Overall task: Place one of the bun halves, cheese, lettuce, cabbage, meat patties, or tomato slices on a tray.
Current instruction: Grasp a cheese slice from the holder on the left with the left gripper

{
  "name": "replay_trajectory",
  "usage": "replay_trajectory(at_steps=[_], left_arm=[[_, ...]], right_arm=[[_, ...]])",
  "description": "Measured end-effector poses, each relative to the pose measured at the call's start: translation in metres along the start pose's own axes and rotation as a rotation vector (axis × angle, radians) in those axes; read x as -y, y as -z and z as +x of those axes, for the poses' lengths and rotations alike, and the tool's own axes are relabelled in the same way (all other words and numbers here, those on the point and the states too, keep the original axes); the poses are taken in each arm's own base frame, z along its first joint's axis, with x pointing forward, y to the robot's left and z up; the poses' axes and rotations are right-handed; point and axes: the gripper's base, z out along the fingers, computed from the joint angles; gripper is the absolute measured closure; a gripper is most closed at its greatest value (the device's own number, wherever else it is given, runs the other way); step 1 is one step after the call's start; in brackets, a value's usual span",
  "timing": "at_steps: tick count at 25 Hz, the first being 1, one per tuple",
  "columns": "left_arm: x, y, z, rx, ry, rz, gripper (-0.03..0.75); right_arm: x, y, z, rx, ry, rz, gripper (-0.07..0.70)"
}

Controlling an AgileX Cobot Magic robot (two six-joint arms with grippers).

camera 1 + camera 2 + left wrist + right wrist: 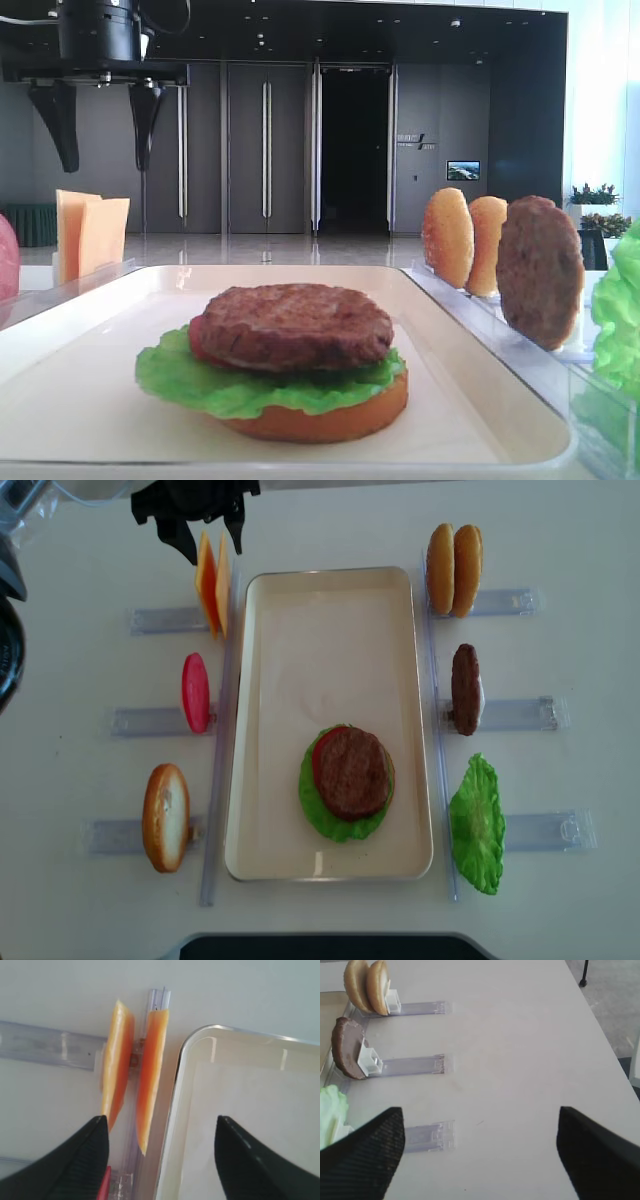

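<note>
The left gripper grabs the cheese slice by its exposed top edge next, since the clear rack (168,621) holds the slice upright from below.
The cream tray (330,630) lies in the middle of the table. On its near half sits a stack: a bun half (320,420), lettuce (330,820), a tomato slice (318,750) and a meat patty (352,770) on top. Two cheese slices (210,585) stand upright in a clear rack by the tray's far left corner. My left gripper (215,548) hangs open above them, its fingers straddling the cheese (152,1070) and the tray rim (175,1105), holding nothing. My right gripper (480,1110) is open and empty over bare table. No cabbage shows.
Left racks also hold a tomato slice (195,692) and a bun half (165,817). Right racks hold two bun halves (453,568), a patty (465,688) and a lettuce leaf (477,825). The tray's far half (330,680) is bare.
</note>
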Motion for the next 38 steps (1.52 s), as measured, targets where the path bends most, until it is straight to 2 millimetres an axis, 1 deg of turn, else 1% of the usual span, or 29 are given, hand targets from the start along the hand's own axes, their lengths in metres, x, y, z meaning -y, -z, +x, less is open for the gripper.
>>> replay_trajectory(at_steps=[3, 8, 14, 22, 27, 34, 38], left_arm=[[0.001, -0.006, 0.000, -0.009, -0.001, -0.007, 0.210], [0.001, -0.009, -0.001, -0.004, -0.003, -0.006, 0.210], [0.003, -0.023, -0.002, -0.021, -0.006, -0.015, 0.210], [0.007, -0.024, -0.005, 0.017, 0.001, 0.021, 0.210], [0.007, -0.030, -0.005, 0.006, 0.000, 0.016, 0.210], [0.007, -0.031, -0.005, 0.010, -0.003, 0.009, 0.210], [0.007, -0.036, -0.006, 0.006, -0.007, 0.000, 0.210]], right_arm=[[0.000, 0.000, 0.000, 0.000, 0.000, 0.000, 0.045], [0.000, 0.000, 0.000, 0.000, 0.000, 0.000, 0.045], [0.000, 0.000, 0.000, 0.000, 0.000, 0.000, 0.045], [0.000, 0.000, 0.000, 0.000, 0.000, 0.000, 0.045], [0.000, 0.000, 0.000, 0.000, 0.000, 0.000, 0.045], [0.000, 0.000, 0.000, 0.000, 0.000, 0.000, 0.045], [0.000, 0.000, 0.000, 0.000, 0.000, 0.000, 0.045]])
